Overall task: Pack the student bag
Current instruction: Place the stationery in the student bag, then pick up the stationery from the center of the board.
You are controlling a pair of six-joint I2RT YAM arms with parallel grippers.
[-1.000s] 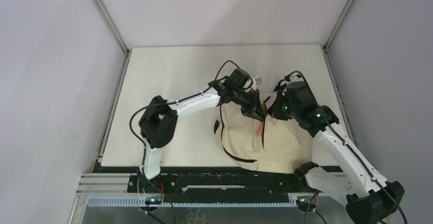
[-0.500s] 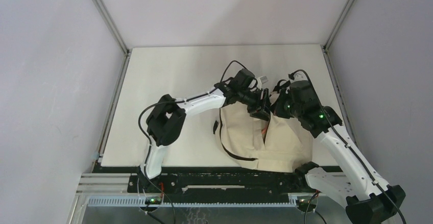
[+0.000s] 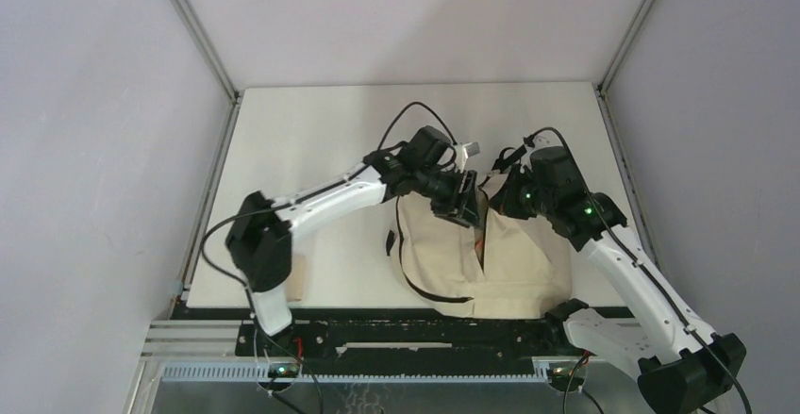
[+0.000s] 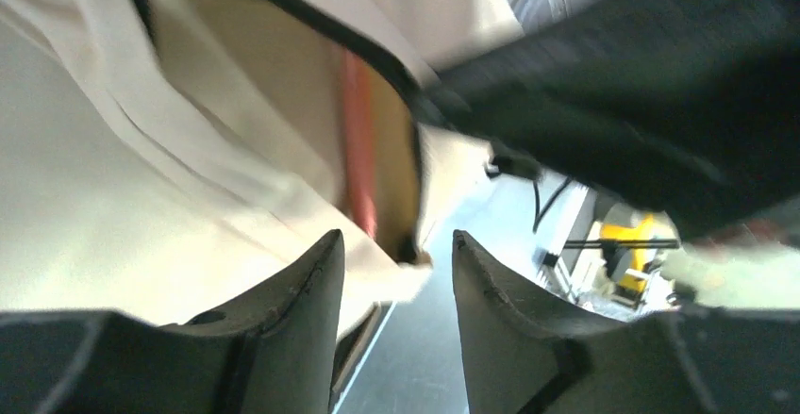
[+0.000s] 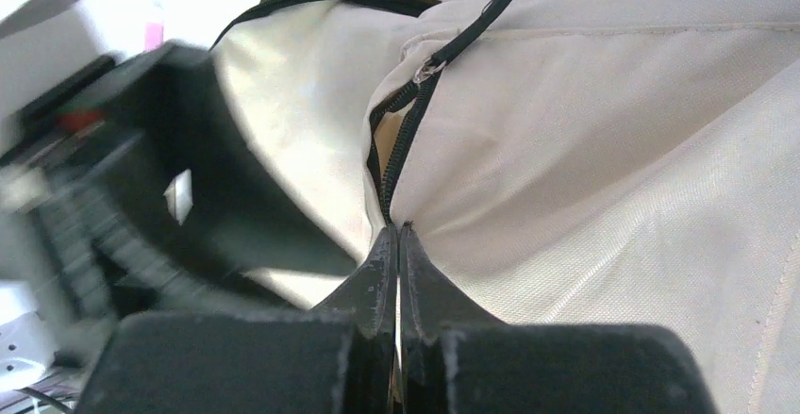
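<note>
I next need to take hold of the pink item by its long sides with my left gripper, so that I can pack it into the student bag (image 3: 505, 263).
The student bag (image 3: 505, 263), cream canvas with black straps, lies on the table in front of the right arm's base. Its black zipper (image 5: 401, 140) is parted, and a red-orange object (image 3: 482, 241) shows inside the slit. My right gripper (image 3: 502, 199) is shut, pinching the bag's fabric at the zipper edge (image 5: 396, 230) and holding it up. My left gripper (image 3: 462, 208) hovers just left of the opening, open with nothing between its fingers (image 4: 302, 291). In the left wrist view the red-orange object (image 4: 357, 150) sits within the dark-rimmed opening of the bag (image 4: 141, 178).
The white tabletop (image 3: 311, 140) is bordered by grey walls on three sides. A black strap loop (image 3: 415, 277) trails from the bag's left side. A black rail (image 3: 406, 329) runs along the near edge by the arm bases.
My left gripper went from shut to open and drew slightly left of the bag's opening. Its elbow swung left. The right gripper stayed shut on the bag.
</note>
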